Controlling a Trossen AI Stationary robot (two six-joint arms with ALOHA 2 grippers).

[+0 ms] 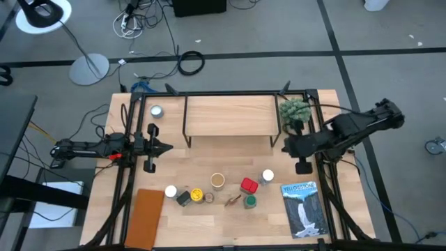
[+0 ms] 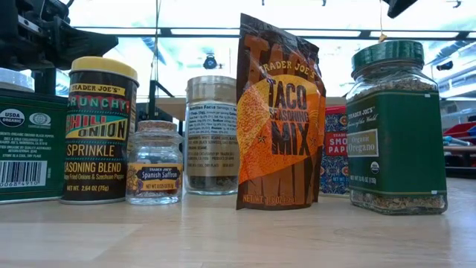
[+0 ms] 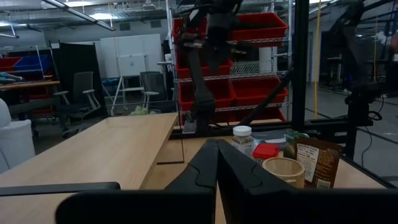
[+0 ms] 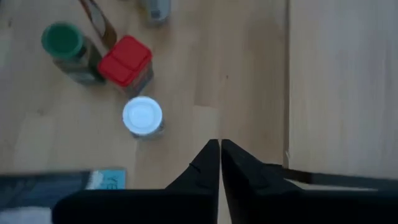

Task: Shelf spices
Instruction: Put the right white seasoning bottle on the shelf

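The right gripper grabs the glass body under its cap (image 1: 265, 179) next, to stand the white-topped jar on the shelf (image 1: 226, 115).
The shelf (image 1: 226, 115), a light plank on thin black legs, stands at the table's far middle with nothing on it. The spices stand in a loose group near the front: a yellow-topped jar (image 1: 197, 194), a tan-topped jar (image 1: 217, 180), a red-topped one (image 1: 249, 185), a green-topped one (image 1: 250, 201), a white-topped one (image 1: 267, 176) and a brown packet (image 2: 279, 115). My left gripper (image 1: 167, 147) waits shut at the left, pointing level. My right gripper (image 4: 219, 144) hangs shut and high, right of the shelf, tipped down over the white-topped jar (image 4: 142, 116).
A blue-and-white book (image 1: 304, 207) lies at the front right and a flat brown board (image 1: 146, 216) at the front left. A small silver tin (image 1: 156, 111) sits left of the shelf, and a green plant (image 1: 294, 110) sits at its right end.
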